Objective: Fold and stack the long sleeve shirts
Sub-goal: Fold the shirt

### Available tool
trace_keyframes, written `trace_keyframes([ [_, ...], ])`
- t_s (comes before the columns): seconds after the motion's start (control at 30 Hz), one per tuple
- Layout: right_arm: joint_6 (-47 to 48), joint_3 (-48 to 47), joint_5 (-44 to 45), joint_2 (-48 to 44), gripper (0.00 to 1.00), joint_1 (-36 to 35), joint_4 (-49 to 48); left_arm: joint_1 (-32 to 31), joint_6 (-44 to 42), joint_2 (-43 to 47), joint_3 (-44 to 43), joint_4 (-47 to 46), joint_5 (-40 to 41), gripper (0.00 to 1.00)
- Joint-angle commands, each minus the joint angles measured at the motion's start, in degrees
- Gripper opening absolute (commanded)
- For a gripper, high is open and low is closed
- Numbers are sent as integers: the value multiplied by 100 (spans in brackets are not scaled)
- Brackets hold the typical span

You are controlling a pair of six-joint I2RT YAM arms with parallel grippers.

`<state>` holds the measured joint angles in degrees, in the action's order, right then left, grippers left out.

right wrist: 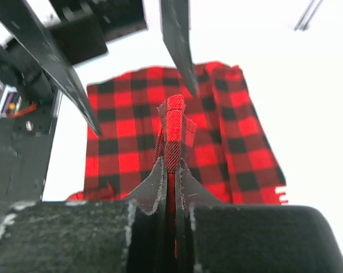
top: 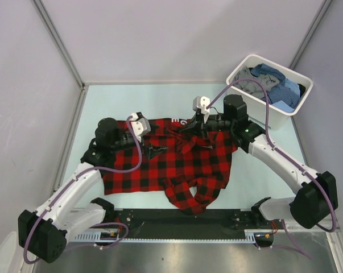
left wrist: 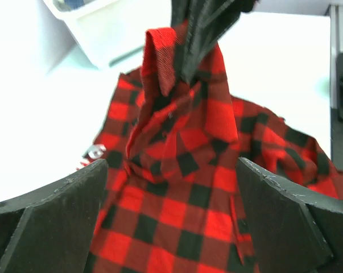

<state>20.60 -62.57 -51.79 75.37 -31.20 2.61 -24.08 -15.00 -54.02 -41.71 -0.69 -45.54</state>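
Observation:
I need to grab the check shirt next with my left gripper, by the raised fold beside my right gripper's pinch. The bunched cloth needs to be spread out for folding.
The red-and-black check shirt (top: 160, 168) lies spread on the table, bunched at its near right corner. My right gripper (top: 188, 135) is shut on a fold of this shirt and holds it raised in a peak; the pinched cloth shows between its closed fingers in the right wrist view (right wrist: 171, 156). My left gripper (top: 154, 151) is open and empty, just above the shirt and left of the peak. In the left wrist view its fingers (left wrist: 52, 222) stand wide apart over the check cloth (left wrist: 177, 187). Blue check and grey shirts (top: 273, 85) lie in the tub.
The white plastic tub (top: 251, 111) stands at the back right of the table, and its corner shows in the left wrist view (left wrist: 103, 34). A black rail (top: 182, 219) runs along the near edge between the arm bases. Grey walls enclose the table.

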Motion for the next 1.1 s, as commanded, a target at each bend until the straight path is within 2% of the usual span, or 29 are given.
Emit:
trace_keyframes([
  [0.0,-592,25,-174,-260,0,-88,-1052,-150,173,-362,-477,-854,-60,99],
  [0.23,-329,218,-121,-532,0,-246,-1157,-449,-125,-706,-1049,-705,-253,99],
  [0.33,-127,236,-7,-638,0,-421,-1131,-554,-388,-812,-1487,-4,-587,81],
  [0.37,-118,236,72,-681,0,-465,-1149,-589,-641,-838,-1741,555,-623,69],
  [0.53,31,227,248,-857,0,-685,-1237,-923,-1364,-689,-2103,1711,-429,51],
  [0.6,302,254,318,-928,0,-799,-1027,-1020,-1584,-680,-2297,2194,-429,28],
  [0.67,401,315,397,-1068,12,-861,-851,-1081,-1768,-654,-2463,2632,-465,4],
  [0.7,436,315,424,-1121,23,-870,-537,-1177,-1856,-610,-2482,2774,-456,0],
  [0.73,697,306,468,-1174,52,-870,-299,-1239,-1970,-575,-2499,2915,-430,0],
  [0.77,848,254,651,-1322,65,-870,52,-1301,-2232,-549,-2473,3178,-421,0],
  [0.83,1277,236,994,-1507,98,-800,887,-1564,-2445,-522,-2412,3381,-185,0],
  [0.87,1367,227,1100,-1673,100,-704,1125,-1678,-2585,-531,-2342,3522,-53,0],
  [0.93,1324,253,909,-1824,100,15,1557,-1872,-2560,-705,-2271,3549,80,0],
  [1.07,597,184,661,-1720,100,1097,1813,-1961,-2682,-1301,-2463,3943,11,0],
])
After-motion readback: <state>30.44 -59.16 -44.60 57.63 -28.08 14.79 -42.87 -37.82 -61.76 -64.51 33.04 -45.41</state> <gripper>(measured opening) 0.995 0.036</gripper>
